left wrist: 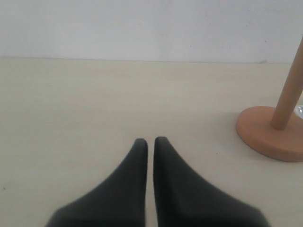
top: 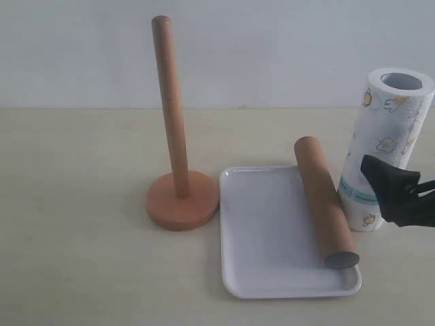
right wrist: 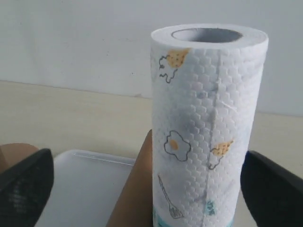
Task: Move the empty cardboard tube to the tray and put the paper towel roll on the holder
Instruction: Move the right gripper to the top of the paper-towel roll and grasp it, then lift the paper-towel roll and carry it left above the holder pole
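Observation:
The right gripper grabs its upper half (top: 389, 117) next, to keep the paper towel roll's teal-banded end (top: 356, 195) free for the holder.
The empty cardboard tube (top: 325, 200) lies lengthwise along the right side of the white tray (top: 265, 272), its grey open end toward the front and its far end over the back rim. The paper towel roll (top: 384, 142) stands upright on the table just right of the tube. My right gripper (top: 401, 193) is open beside the roll's upper half. In the right wrist view the roll (right wrist: 208, 127) stands between its spread fingers (right wrist: 26, 187), apart from both, with the tube (right wrist: 135, 189) beside it. The holder (top: 178, 170) stands bare left of the tray. My left gripper (left wrist: 150, 142) is shut on nothing above the table.
The holder's disc base (left wrist: 265, 132) lies a little ahead and to one side of the left gripper. A plain pale wall runs along the table's far edge. The tray (right wrist: 90, 184) shows behind the tube in the right wrist view.

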`<state>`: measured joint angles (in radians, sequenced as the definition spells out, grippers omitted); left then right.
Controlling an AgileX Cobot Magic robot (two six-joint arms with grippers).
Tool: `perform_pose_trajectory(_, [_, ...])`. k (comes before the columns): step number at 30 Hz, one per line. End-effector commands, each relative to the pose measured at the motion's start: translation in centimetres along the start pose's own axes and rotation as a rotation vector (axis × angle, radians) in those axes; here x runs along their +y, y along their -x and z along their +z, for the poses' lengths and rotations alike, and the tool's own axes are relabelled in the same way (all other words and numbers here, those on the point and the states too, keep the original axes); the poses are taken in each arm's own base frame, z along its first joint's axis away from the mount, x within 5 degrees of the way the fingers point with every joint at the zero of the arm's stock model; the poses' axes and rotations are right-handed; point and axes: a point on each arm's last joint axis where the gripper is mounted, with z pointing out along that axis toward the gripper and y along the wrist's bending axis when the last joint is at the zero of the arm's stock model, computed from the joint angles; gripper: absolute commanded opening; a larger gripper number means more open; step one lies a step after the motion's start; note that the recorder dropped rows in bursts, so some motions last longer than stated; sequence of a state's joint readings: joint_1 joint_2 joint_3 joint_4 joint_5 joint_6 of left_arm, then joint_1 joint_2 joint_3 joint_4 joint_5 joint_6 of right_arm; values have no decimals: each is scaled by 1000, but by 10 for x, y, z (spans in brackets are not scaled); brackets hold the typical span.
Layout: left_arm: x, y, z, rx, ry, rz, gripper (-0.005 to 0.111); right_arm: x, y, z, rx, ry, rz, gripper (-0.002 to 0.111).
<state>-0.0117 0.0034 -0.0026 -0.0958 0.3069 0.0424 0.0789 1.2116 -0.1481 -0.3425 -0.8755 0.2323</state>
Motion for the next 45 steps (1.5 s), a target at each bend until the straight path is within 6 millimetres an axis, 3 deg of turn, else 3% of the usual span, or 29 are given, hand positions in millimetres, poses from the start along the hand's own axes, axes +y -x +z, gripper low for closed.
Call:
perform_pose_trajectory(1, [0, -1, 0, -1, -1, -13, 4, -2, -6, 10, -36, 2, -64, 105])
perform_pose_trajectory(7, [0, -1, 0, -1, -1, -13, 4, -12, -12, 22, -120, -70, -19, 105])
perform_pose_trajectory(19, [0, -1, 0, -1, -1, -13, 4, -26, -17, 78, -99, -52, -41, 105])
perform_pose_trajectory(26, [0, -1, 0, -1, -1, -13, 4, -28, -6, 88, -145, -49, -60, 105])
perform_pose_trajectory(35, [0, -1, 0, -1, -1, -13, 4, -28, -6, 88, -146, -46, -39, 102])
perform_pose_trajectory(38, [0, -1, 0, -1, -1, -13, 4, -27, -6, 88, -145, -32, -13, 82])
perform_pose_trajectory(42, [0, -1, 0, -1, -1, -13, 4, -30, -6, 88, -152, -63, 84, 34])
perform_pose_trajectory(45, [0, -1, 0, -1, -1, -13, 4, -39, -5, 86, -170, -162, 134, 7])
